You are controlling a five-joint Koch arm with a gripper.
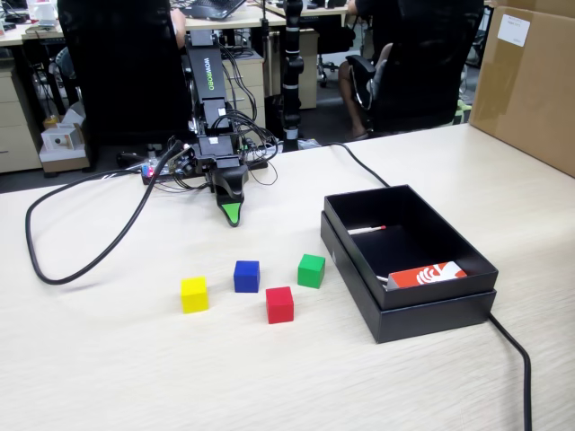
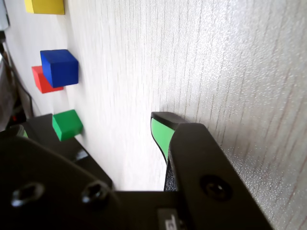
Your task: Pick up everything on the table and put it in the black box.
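Note:
My gripper grabs the yellow cube by its opposite sides next, to put the cube in the black box.
Four cubes lie on the light wooden table in the fixed view: yellow [image 1: 194,294], blue [image 1: 246,276], red [image 1: 279,304] and green [image 1: 311,270]. The black box [image 1: 431,316] stands open to their right; a red-and-white card [image 1: 428,275] and a thin white stick [image 1: 367,230] lie in it. My gripper [image 1: 232,214] points down at the table behind the cubes, apart from them. In the wrist view my gripper [image 2: 91,128] is open and empty, its green-padded jaws wide apart, with yellow [image 2: 45,6], blue [image 2: 60,67], red [image 2: 41,81] and green [image 2: 67,124] cubes ahead beside the box [image 2: 86,153].
A thick black cable [image 1: 90,251] loops over the table's left side, and another [image 1: 512,350] runs from behind the box to the front right. A cardboard box [image 1: 530,81] stands at the far right. Office chairs and desks are beyond the table's back edge.

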